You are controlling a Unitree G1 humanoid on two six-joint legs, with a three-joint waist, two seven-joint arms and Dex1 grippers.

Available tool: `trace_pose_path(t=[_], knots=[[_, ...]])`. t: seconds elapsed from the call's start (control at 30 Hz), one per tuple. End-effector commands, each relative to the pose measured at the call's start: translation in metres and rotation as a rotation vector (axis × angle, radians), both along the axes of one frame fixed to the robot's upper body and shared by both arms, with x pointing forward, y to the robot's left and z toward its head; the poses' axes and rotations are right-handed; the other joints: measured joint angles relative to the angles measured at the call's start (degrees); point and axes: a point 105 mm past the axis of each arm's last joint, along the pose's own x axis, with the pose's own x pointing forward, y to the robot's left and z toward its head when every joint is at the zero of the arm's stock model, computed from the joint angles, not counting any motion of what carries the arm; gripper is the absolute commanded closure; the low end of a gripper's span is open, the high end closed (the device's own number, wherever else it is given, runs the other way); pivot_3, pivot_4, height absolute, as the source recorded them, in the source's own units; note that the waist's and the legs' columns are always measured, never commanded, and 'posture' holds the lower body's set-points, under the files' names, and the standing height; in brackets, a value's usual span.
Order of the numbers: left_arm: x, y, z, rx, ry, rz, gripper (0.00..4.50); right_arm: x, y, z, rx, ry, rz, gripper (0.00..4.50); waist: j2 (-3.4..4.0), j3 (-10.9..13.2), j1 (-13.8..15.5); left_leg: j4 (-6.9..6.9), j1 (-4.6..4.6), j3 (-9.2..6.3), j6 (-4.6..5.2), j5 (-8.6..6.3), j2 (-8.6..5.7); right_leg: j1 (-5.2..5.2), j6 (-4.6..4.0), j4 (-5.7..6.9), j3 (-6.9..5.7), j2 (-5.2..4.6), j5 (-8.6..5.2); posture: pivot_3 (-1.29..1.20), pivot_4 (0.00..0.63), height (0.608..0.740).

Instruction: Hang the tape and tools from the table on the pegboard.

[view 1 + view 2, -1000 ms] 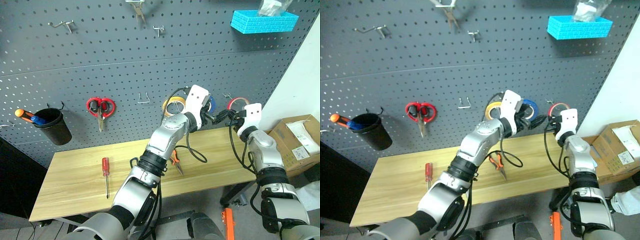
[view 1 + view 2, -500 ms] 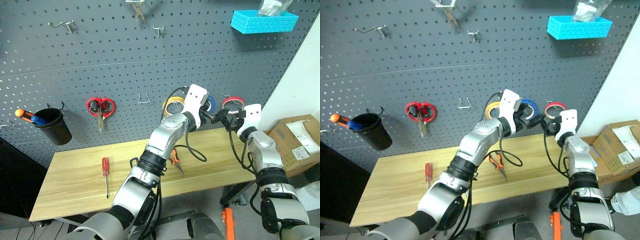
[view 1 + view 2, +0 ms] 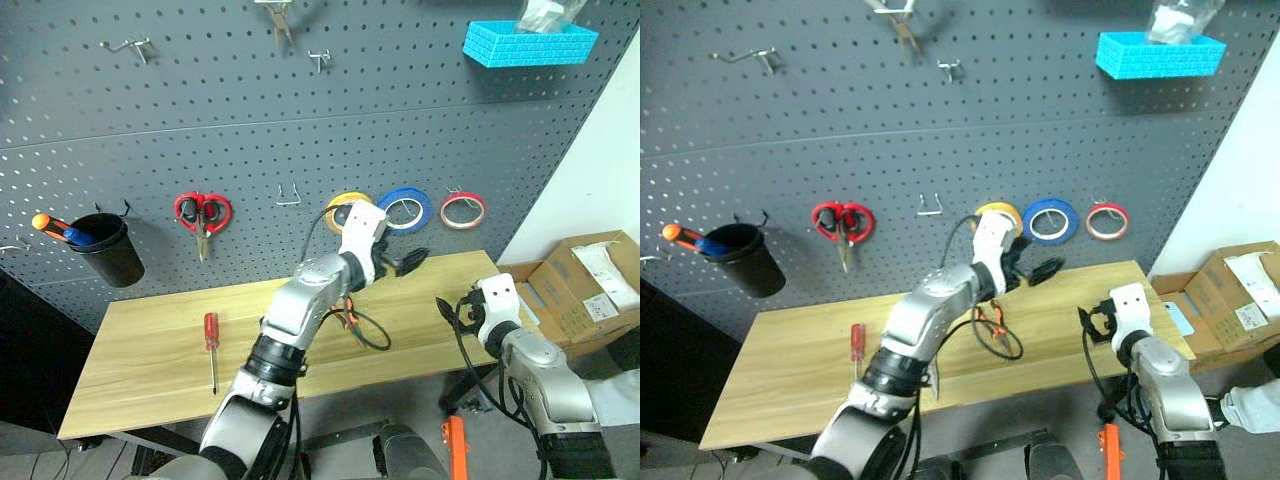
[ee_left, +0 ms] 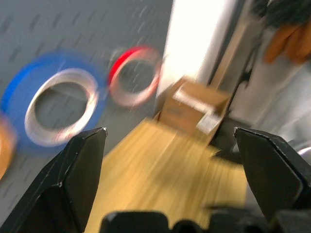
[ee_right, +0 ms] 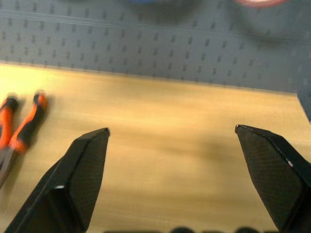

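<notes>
The pliers (image 3: pixel 992 320) should next be picked up by their orange-and-black handles with my right gripper. Then they can be hung on the pegboard.
The red tape (image 3: pixel 462 210) hangs on a hook of the grey pegboard (image 3: pixel 200 120), to the right of a blue roll (image 3: pixel 405 207) and a yellow roll (image 3: pixel 345 205). On the wooden table (image 3: pixel 150 370) lie the red-handled screwdriver (image 3: pixel 211 345) and the orange-and-black pliers (image 3: pixel 992 320), partly behind my left arm. My left gripper (image 3: pixel 410 261) hovers open and empty above the table, just below the blue roll. Low near the table's front right corner, my right gripper (image 3: pixel 450 310) is open with nothing in it, and the pliers (image 5: pixel 24 127) lie ahead of it to one side.
Red-handled scissors (image 3: pixel 203 213) and a black cup (image 3: pixel 105 250) with tools hang at the left of the board. A wire hook (image 3: pixel 288 195) sits bare between scissors and yellow roll. A blue basket (image 3: pixel 528 42) is mounted top right. Cardboard boxes (image 3: pixel 590 280) stand beyond the table's right end.
My right gripper opened and let go of the red tape, which stays on its hook; that arm drew back and down. My left arm dropped lower and leftward.
</notes>
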Motion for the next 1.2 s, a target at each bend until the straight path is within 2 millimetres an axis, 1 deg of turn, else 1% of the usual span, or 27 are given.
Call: trace_pose_path(t=[0.03, 0.13, 0.23, 0.33, 0.4, 0.43, 0.5, 0.63, 0.7, 0.87, 1.07, 1.2], knots=[[-0.008, 0.026, 0.003, 0.026, -0.007, 0.055, 0.00, 0.005, 0.024, 0.014, 0.014, 0.041, -0.005, 0.04, -0.30, 0.94, 0.16, 0.00, 0.02, -0.03, 0.00, 0.00, 0.00, -0.01, -0.01, 0.02, 0.13, 0.08, 0.00, -0.04, 0.187, 0.740], [-0.020, 0.045, -0.007, 0.041, 0.050, 0.087, 0.00, 0.011, 0.049, 0.018, 0.041, 0.083, 0.034, 0.04, -0.42, 2.38, 0.89, 0.00, -0.01, -0.03, 0.03, 0.03, -0.01, -0.11, -0.01, 0.01, 0.33, 0.16, 0.00, -0.02, 0.204, 0.740], [-0.035, 0.060, -0.018, 0.049, 0.122, 0.124, 0.00, 0.019, 0.071, 0.022, 0.070, 0.124, 0.055, 0.04, -0.56, 3.29, 1.88, 0.01, -0.11, 0.02, 0.12, 0.09, -0.06, -0.13, -0.01, 0.05, 0.46, 0.16, 0.01, 0.02, 0.228, 0.740], [-0.048, 0.072, -0.029, 0.079, 0.176, 0.161, 0.00, 0.025, 0.085, 0.024, 0.076, 0.164, 0.065, 0.04, -0.62, 3.97, 2.90, -0.02, -0.26, 0.04, 0.13, 0.10, -0.09, -0.14, -0.01, 0.00, 0.53, 0.16, 0.02, 0.03, 0.245, 0.740], [-0.058, 0.083, -0.035, 0.103, 0.211, 0.209, 0.00, 0.028, 0.097, 0.022, 0.068, 0.198, 0.097, 0.04, -0.69, 4.40, 3.97, -0.12, -0.56, -0.03, 0.18, 0.03, -0.09, -0.27, 0.00, -0.19, 0.44, 0.16, 0.01, 0.06, 0.259, 0.740], [-0.061, 0.087, -0.037, 0.109, 0.228, 0.232, 0.00, 0.028, 0.101, 0.021, 0.063, 0.212, 0.108, 0.04, -0.67, 4.51, 4.19, -0.10, -0.75, -0.05, 0.23, -0.09, -0.07, -0.42, 0.20, -0.21, 0.41, 0.16, 0.06, 0.06, 0.263, 0.740], [-0.068, 0.096, -0.040, 0.118, 0.254, 0.277, 0.00, 0.029, 0.106, 0.018, 0.043, 0.239, 0.127, 0.04, -0.67, 5.05, 5.08, -0.08, -1.09, -0.12, 0.27, -0.18, -0.08, -0.68, 0.23, -0.25, 0.36, 0.15, 0.07, 0.09, 0.277, 0.740], [-0.078, 0.110, -0.046, 0.117, 0.310, 0.366, 0.00, 0.023, 0.114, 0.006, 0.011, 0.322, 0.164, 0.04, -0.74, 6.23, 6.04, -0.10, -1.21, -0.17, 0.29, -0.26, -0.07, -0.78, 0.16, -0.28, 0.27, 0.12, 0.02, 0.13, 0.295, 0.740], [-0.083, 0.111, -0.049, 0.099, 0.339, 0.380, 0.00, 0.020, 0.118, 0.001, 0.006, 0.358, 0.176, 0.04, -0.73, 6.80, 6.06, -0.10, -1.23, -0.18, 0.28, -0.26, -0.08, -0.78, 0.27, -0.30, 0.26, 0.09, -0.09, 0.14, 0.303, 0.740], [-0.098, 0.106, -0.053, 0.047, 0.390, 0.388, 0.00, 0.017, 0.120, -0.009, -0.006, 0.412, 0.183, 0.04, -0.86, 7.78, 6.10, -0.07, -1.23, -0.19, 0.28, -0.26, -0.07, -0.79, 0.00, -0.30, 0.25, 0.07, -0.25, 0.16, 0.310, 0.740], [-0.106, 0.106, -0.054, 0.037, 0.406, 0.409, 0.00, 0.029, 0.125, -0.022, -0.001, 0.451, 0.171, 0.04, -0.92, 8.82, 6.35, -0.10, -1.34, -0.17, 0.27, -0.26, -0.05, -0.96, -0.01, -0.28, 0.24, 0.08, -0.25, 0.18, 0.325, 0.740], [-0.109, 0.109, -0.055, 0.038, 0.411, 0.421, 0.00, 0.041, 0.129, -0.020, -0.013, 0.442, 0.173, 0.04, -0.92, 9.13, 6.48, -0.09, -1.69, -0.19, 0.27, -0.27, -0.05, -1.26, 0.27, -0.32, 0.20, 0.08, -0.08, 0.18, 0.332, 0.740]])
